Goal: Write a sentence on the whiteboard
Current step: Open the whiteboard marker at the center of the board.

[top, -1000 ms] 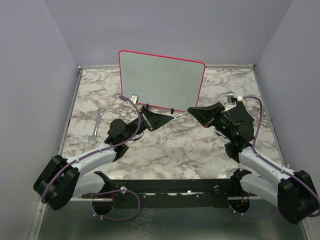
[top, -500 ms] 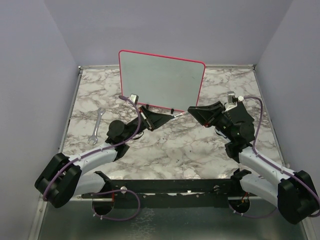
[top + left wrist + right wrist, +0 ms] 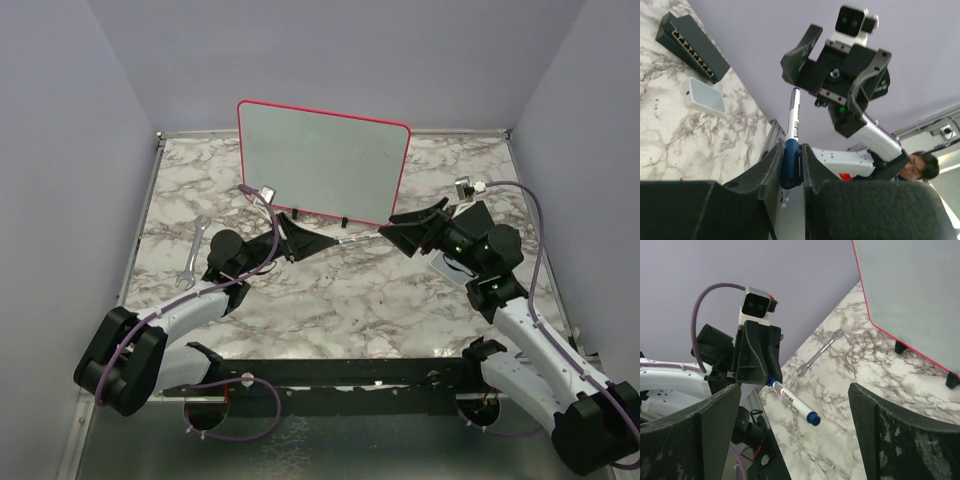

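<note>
The robot's right gripper should next grab the marker by its free blue end (image 3: 381,235) (image 3: 813,418), which leaves the left gripper's end to uncap for writing.
The whiteboard (image 3: 320,160) stands upright at the back of the table, white with a pink-red frame, and also shows in the right wrist view (image 3: 910,290). No sentence shows on its face. My left gripper (image 3: 333,240) is shut on one blue end of a white marker (image 3: 360,233), held level above the table in front of the board. In the left wrist view the jaws (image 3: 791,156) pinch that blue end and the marker (image 3: 793,117) points at my right gripper (image 3: 835,65). My right gripper (image 3: 396,229) is open, its fingers wide on either side of the marker's free blue end (image 3: 813,418), not touching it.
A steel wrench (image 3: 193,252) lies on the marble table (image 3: 350,290) at the left. The board rests on two small black feet (image 3: 900,346). A dark network switch (image 3: 692,47) and a small grey pad (image 3: 705,96) lie on the table in the left wrist view.
My left gripper closed on the marker. My right gripper, shut on the marker's other end before, opened wide and let go, drawing back a little to the right.
</note>
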